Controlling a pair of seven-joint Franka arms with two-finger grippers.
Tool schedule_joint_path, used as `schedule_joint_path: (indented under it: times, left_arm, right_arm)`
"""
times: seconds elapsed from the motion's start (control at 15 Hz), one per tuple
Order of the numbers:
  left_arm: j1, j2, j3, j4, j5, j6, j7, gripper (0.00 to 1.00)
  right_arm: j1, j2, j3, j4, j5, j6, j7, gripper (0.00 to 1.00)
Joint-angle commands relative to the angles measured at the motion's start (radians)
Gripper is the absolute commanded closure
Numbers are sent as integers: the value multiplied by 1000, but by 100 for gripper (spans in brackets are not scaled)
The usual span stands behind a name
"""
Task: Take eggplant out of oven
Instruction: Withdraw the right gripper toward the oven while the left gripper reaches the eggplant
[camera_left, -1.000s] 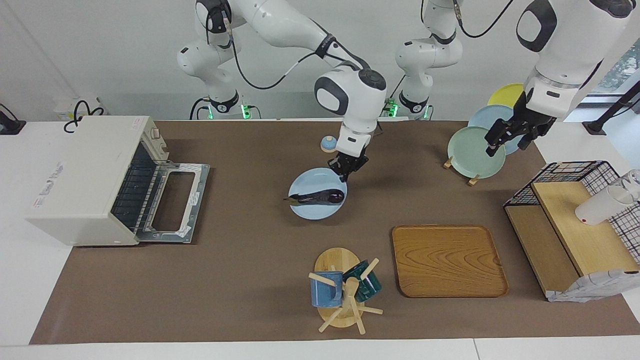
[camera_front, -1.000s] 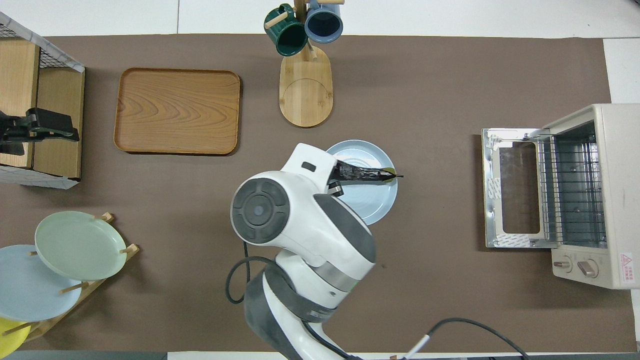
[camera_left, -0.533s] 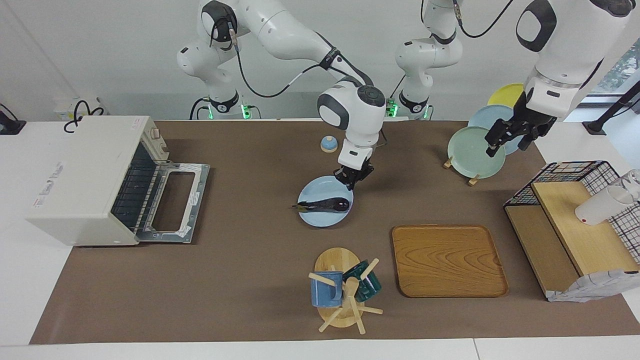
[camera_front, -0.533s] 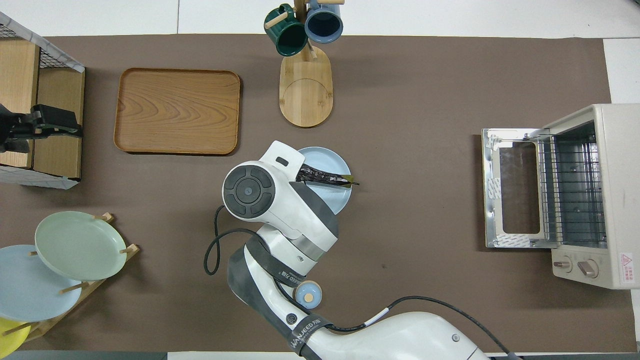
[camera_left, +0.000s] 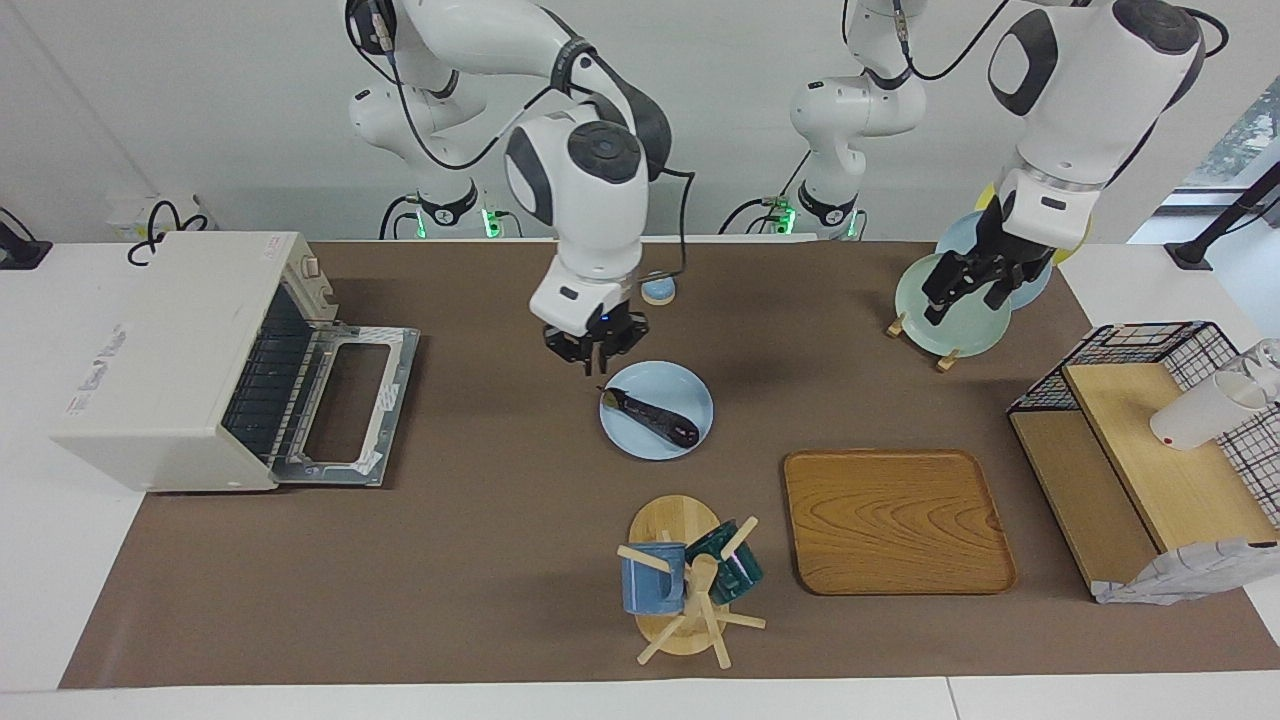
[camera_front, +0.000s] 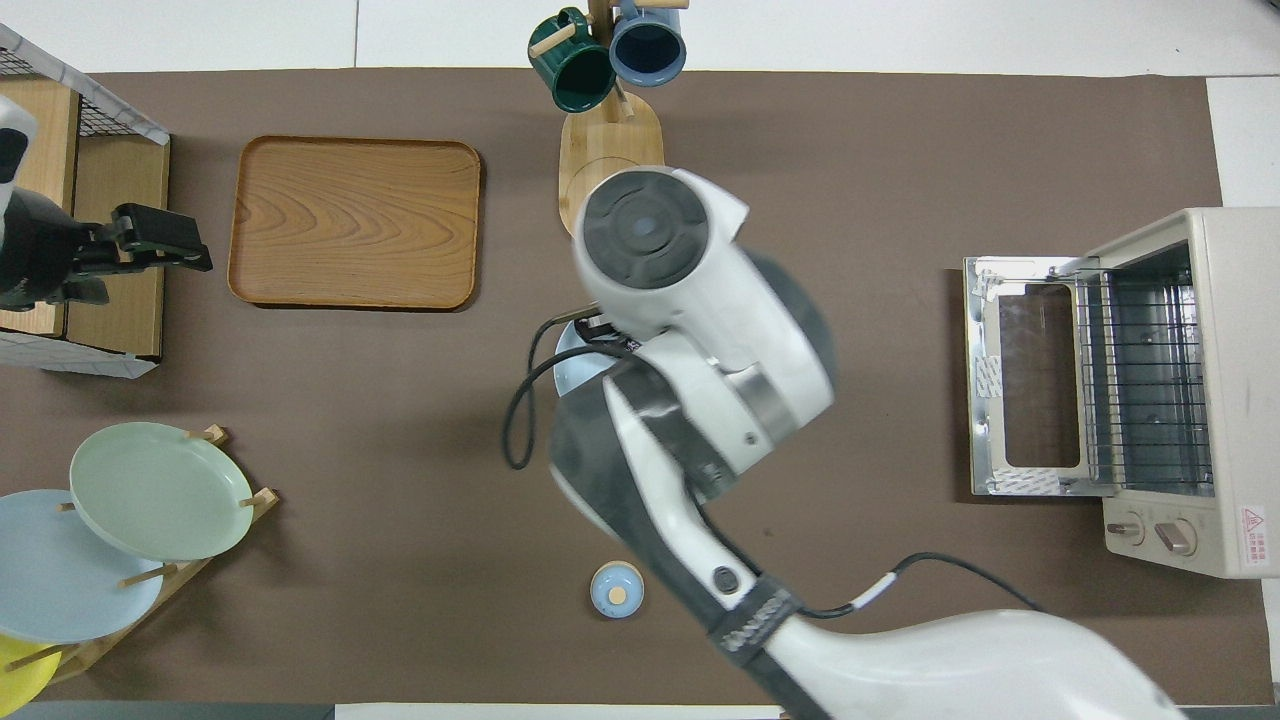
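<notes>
The left gripper should next bring the eggplant over to the wooden tray, so it needs to grab the eggplant by its thick end first.
The dark purple eggplant lies slantwise on a light blue plate in the middle of the table, outside the oven. The cream-white oven stands at the right arm's end with its glass door folded down and its rack bare. My right gripper hangs shut and holding nothing well above the plate's rim by the eggplant's stem end. In the overhead view the right arm covers the eggplant; only a sliver of the plate shows, and the oven is open. My left gripper waits open by the wire basket's shelves.
A wooden tray and a mug tree stand farther from the robots than the plate. A plate rack and a wire basket with wooden shelves are at the left arm's end. A small blue knob lies near the robots.
My right gripper has left the plate's rim, risen and swung toward the oven's end. The plate slid a little and the eggplant turned slantwise on it. The left gripper drifted slightly.
</notes>
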Motion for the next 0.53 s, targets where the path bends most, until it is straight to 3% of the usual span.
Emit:
schedule_joint_path:
  times: [0.0, 0.27, 0.47]
  left_arm:
    - [-101, 34, 9, -25, -12, 63, -195, 0]
    - [-277, 129, 11, -53, -12, 197, -543, 0]
    - [-403, 203, 12, -92, -12, 314, -775, 0]
  right_arm:
    - [-84, -65, 15, -167, -47, 21, -73, 100]
    - [-202, -154, 15, -430, -92, 174, -129, 100]
    - [-262, -214, 15, -652, -115, 401, -140, 100]
